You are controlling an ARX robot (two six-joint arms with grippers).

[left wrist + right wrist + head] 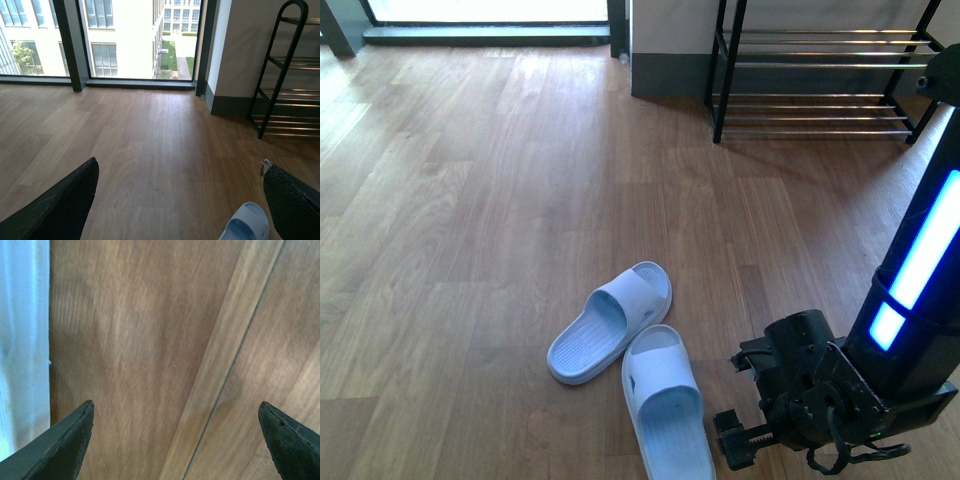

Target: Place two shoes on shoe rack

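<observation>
Next, my right gripper grabs the nearer shoe by its strap's raised edge, which arches above an open gap, since the shoe's sole lies flat against the floor.
The two shoes are pale blue slide sandals lying on the wood floor, one angled to the right and the other pointing away from me beside it. The shoe rack stands at the far right against the wall, with black frames and chrome bars. My right gripper hangs low just right of the nearer shoe, open and empty. Its wrist view shows bare floor between the fingertips and a shoe edge alongside. My left gripper is open over the floor, with one shoe's toe near a finger and the rack further off.
A grey-based wall juts out beside the rack. Floor-to-ceiling windows with dark frames run along the far side. Wood floor stretches between the shoes and the rack. My right arm's lit blue column rises at the right edge.
</observation>
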